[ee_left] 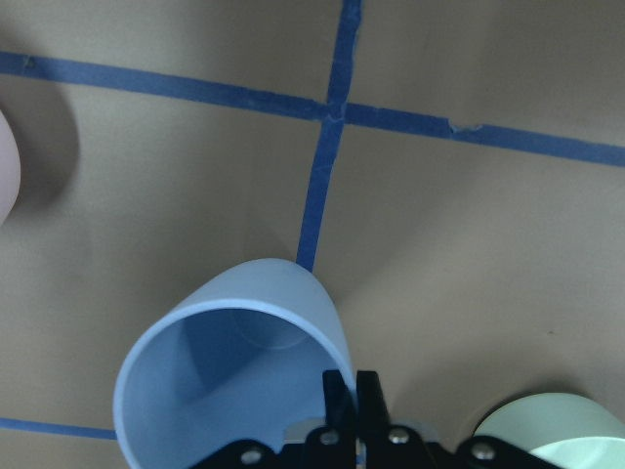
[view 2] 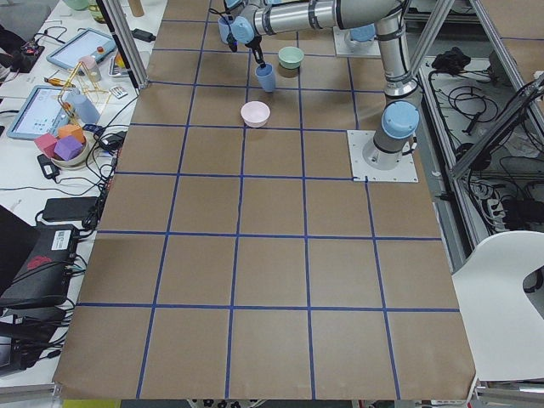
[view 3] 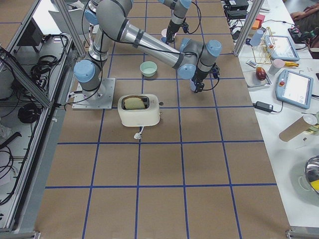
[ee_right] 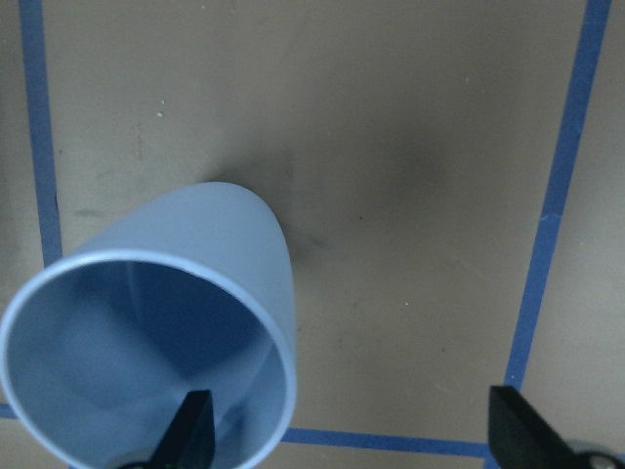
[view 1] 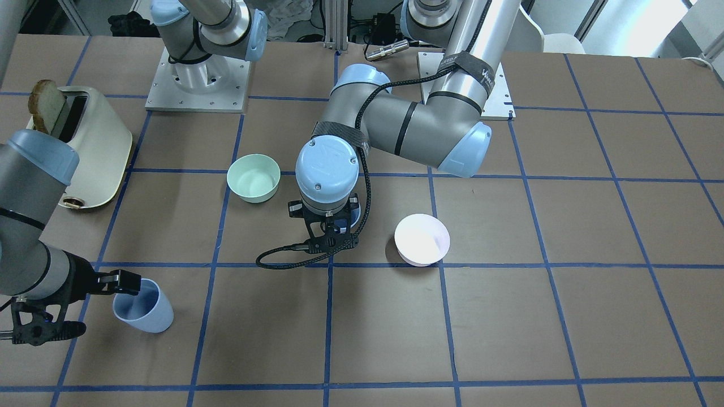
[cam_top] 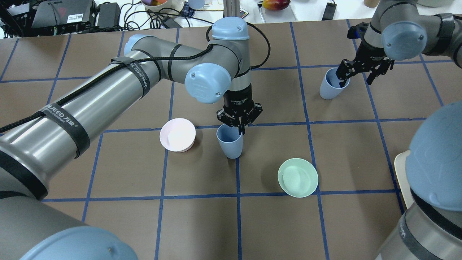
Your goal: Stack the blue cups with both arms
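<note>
My right gripper needs to stack the other blue cup in the blue cup by the mint green bowl, so next it will grab the other blue cup by its rim [view 1: 138, 285].
One blue cup [cam_top: 230, 142] stands upright near the table's middle. My left gripper [cam_top: 239, 128] points down over it and is shut on the cup's rim; in the left wrist view its fingertips [ee_left: 342, 391] pinch the rim wall of the cup [ee_left: 234, 362]. The second blue cup [cam_top: 331, 86] stands at the far right. My right gripper [cam_top: 355, 77] is open, with one finger [ee_right: 193, 430] inside the cup [ee_right: 166, 332] and the other outside it. In the front-facing view this cup [view 1: 146, 308] is beside the right gripper [view 1: 110, 304].
A pale pink bowl [cam_top: 177, 134] sits just left of the middle cup. A mint green bowl [cam_top: 297, 177] sits nearer the robot, to its right. A cream toaster [view 1: 93, 150] with toast stands by the right arm's side.
</note>
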Action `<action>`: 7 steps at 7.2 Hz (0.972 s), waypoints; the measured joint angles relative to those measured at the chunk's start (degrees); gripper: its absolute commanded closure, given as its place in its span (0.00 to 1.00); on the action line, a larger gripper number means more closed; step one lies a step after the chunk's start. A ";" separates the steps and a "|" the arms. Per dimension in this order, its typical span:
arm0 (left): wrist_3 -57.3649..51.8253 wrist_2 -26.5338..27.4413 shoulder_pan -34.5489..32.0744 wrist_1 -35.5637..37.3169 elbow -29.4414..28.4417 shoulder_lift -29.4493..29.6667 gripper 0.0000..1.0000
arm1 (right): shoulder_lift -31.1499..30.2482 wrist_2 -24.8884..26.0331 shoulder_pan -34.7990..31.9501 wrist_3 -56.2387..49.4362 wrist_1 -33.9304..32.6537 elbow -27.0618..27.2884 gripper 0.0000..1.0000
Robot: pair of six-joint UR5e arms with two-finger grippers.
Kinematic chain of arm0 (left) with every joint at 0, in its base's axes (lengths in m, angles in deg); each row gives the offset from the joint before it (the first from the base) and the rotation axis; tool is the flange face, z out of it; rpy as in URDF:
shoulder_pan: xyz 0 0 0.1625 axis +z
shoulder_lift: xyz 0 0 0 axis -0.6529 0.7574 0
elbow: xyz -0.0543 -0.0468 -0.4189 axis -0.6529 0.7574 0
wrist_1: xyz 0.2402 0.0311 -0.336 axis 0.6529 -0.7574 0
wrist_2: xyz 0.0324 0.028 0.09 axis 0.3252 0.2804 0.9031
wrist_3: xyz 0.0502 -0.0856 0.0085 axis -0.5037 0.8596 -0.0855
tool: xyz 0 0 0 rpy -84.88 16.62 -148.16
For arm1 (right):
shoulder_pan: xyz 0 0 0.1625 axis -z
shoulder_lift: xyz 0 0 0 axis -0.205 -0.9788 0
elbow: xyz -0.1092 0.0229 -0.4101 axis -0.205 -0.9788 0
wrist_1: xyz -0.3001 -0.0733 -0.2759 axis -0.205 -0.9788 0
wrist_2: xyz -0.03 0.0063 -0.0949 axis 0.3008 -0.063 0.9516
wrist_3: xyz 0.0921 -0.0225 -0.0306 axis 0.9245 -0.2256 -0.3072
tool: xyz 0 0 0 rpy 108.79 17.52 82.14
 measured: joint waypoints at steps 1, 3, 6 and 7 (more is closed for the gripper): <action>-0.02 -0.03 -0.05 1.09 0.01 0.28 1.00 | 0.15 -1.52 0.00 0.04 -0.04 0.18 0.85; -0.37 -0.10 -0.16 2.22 0.02 0.50 0.00 | 0.38 -4.70 0.00 0.09 -0.20 0.21 1.00; -0.74 0.03 -0.23 2.28 1.15 -0.32 0.00 | 0.30 -5.22 0.01 0.02 -0.11 -0.46 1.00; -0.70 0.37 -0.26 2.10 1.55 -1.30 0.00 | 0.10 -5.20 0.01 0.00 0.17 -1.03 1.00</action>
